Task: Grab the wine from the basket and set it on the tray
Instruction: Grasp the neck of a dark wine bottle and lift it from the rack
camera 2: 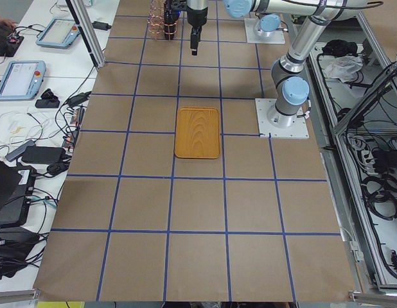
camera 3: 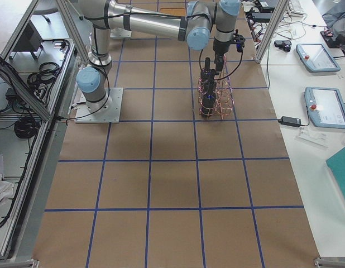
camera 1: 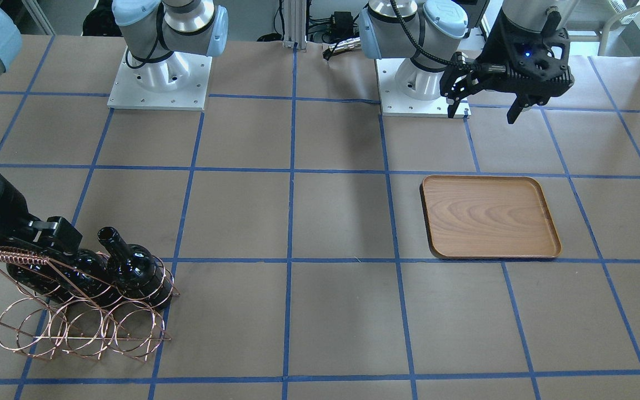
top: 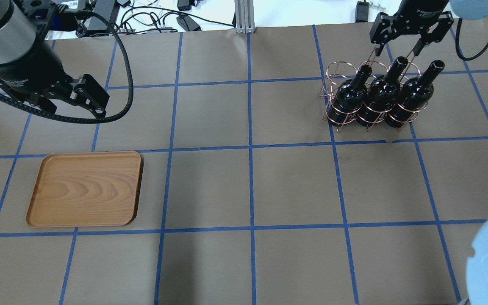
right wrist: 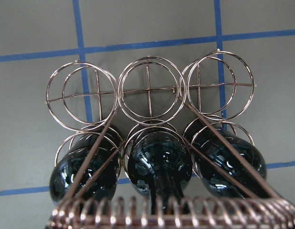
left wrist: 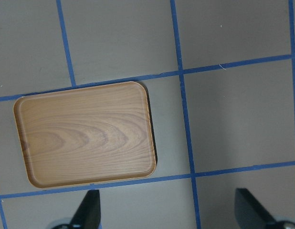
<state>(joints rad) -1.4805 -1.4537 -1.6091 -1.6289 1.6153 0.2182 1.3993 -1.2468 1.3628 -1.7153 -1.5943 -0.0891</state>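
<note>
Next, my right gripper grabs the middle bottle by its neck [right wrist: 163, 183]. The basket's copper rings hug the middle bottle's body, with bottles close on both sides.
Three near-black wine bottles stand side by side in the copper wire basket [top: 333, 80] at the far right: left [top: 351, 95], middle [top: 381, 94] and right [top: 411, 94]. My right gripper [top: 396, 50] is open, just beyond the bottle necks, with a finger on each side of the middle bottle's mouth and touching nothing. The right wrist view looks down on the basket's loops [right wrist: 150, 90], the bottles [right wrist: 159, 164] and the coiled handle [right wrist: 176, 212]. The wooden tray [top: 85, 188] lies bare at the left. My left gripper [left wrist: 171, 210] is open and empty, hovering beyond the tray [left wrist: 85, 133].
The brown table is marked in squares with blue tape [top: 250, 146]. The arm bases [camera 1: 159, 83] stand at the robot's edge. Cables and boxes [top: 155, 12] lie past the far edge. The tray [camera 1: 489, 216] and basket [camera 1: 75, 311] are about three squares apart.
</note>
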